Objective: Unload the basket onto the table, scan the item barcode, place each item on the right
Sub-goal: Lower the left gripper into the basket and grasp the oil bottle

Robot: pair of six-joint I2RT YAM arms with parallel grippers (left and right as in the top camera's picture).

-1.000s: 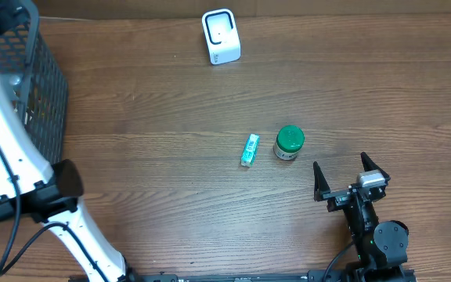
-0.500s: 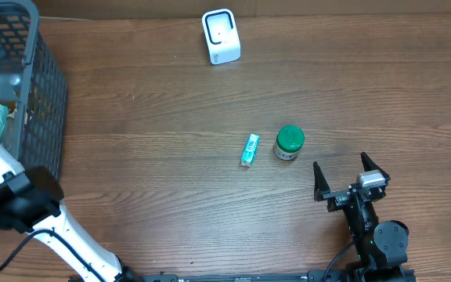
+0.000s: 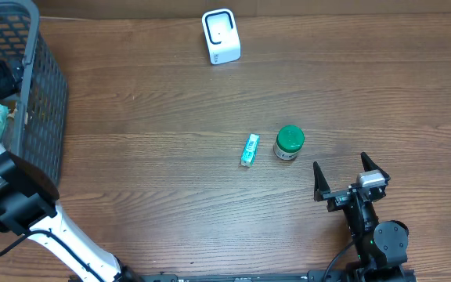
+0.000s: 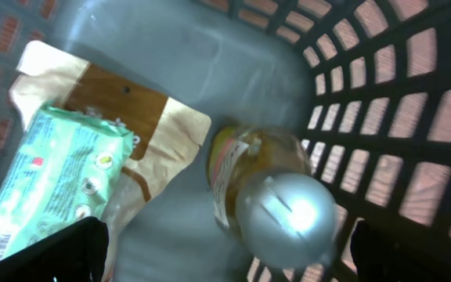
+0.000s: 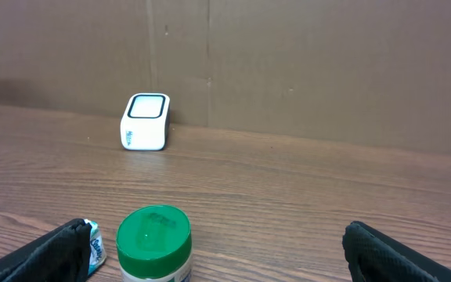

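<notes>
The left gripper should grab the yellow bottle by its body below the silver cap (image 4: pixel 284 207) next, so that the bottle can be lifted out of the basket for scanning.
The white barcode scanner (image 3: pixel 221 36) stands at the far edge of the table, also in the right wrist view (image 5: pixel 145 121). A green-lidded jar (image 3: pixel 289 143) and a small teal packet (image 3: pixel 249 150) lie mid-table. My right gripper (image 3: pixel 343 176) rests open just near-right of the jar (image 5: pixel 154 243), holding nothing. My left gripper (image 4: pixel 225 266) hangs open inside the blue-grey plastic basket (image 3: pixel 41 86). Below it lies a yellow bottle with a silver cap (image 4: pixel 284 207), closer to the right finger. A green packet (image 4: pixel 53 184) and a brown paper pouch (image 4: pixel 124 110) lie to the left.
The basket wall (image 4: pixel 398 102) stands close on the right of the left gripper. The white left arm (image 3: pixel 14 204) crosses the table's left near corner. Bare wood lies between the scanner and the two items on the table.
The left arm has swung toward the near-left and its wrist has gone down into the basket. The right arm, jar and packet have not moved.
</notes>
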